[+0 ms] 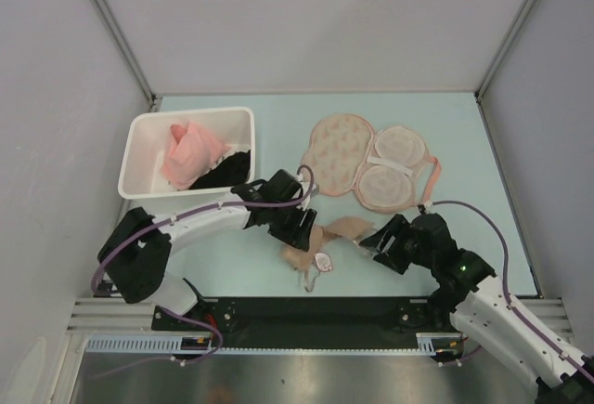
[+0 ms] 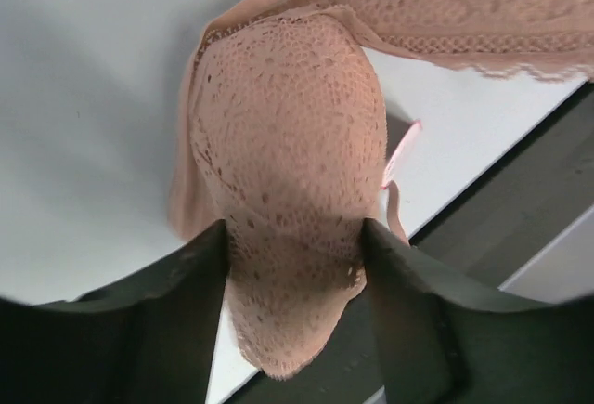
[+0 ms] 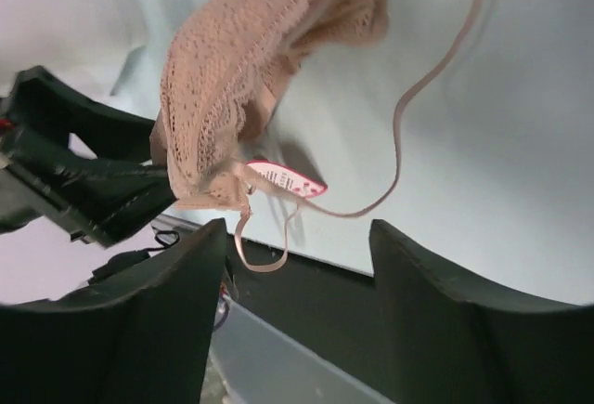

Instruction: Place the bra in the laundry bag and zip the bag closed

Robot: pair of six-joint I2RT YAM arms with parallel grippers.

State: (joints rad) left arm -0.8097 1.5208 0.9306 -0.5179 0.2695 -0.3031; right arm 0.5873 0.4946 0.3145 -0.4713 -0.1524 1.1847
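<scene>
The bra (image 1: 327, 235) has a free cup opposite my left gripper, and my right gripper will reach it and take hold of that cup. The rest of the bra hangs, to be laid into the laundry bag.
The beige lace bra (image 1: 327, 235) hangs above the table between my two grippers. My left gripper (image 1: 304, 228) is open around one cup, which fills the gap between its fingers in the left wrist view (image 2: 288, 144). My right gripper (image 1: 374, 241) is open and empty just right of the bra. In the right wrist view the bra (image 3: 241, 70) is lifted, its pale tag (image 3: 288, 179) and a thin strap (image 3: 408, 107) dangling in front of the open jaws. The laundry bag (image 1: 371, 162) lies open and flat behind, white lining up on its right half.
A white plastic bin (image 1: 190, 114) stands at the back left, holding a pink cloth (image 1: 190, 155) and a black garment (image 1: 227, 170). A black rail (image 1: 316, 311) runs along the near table edge. Grey walls close in the sides and back.
</scene>
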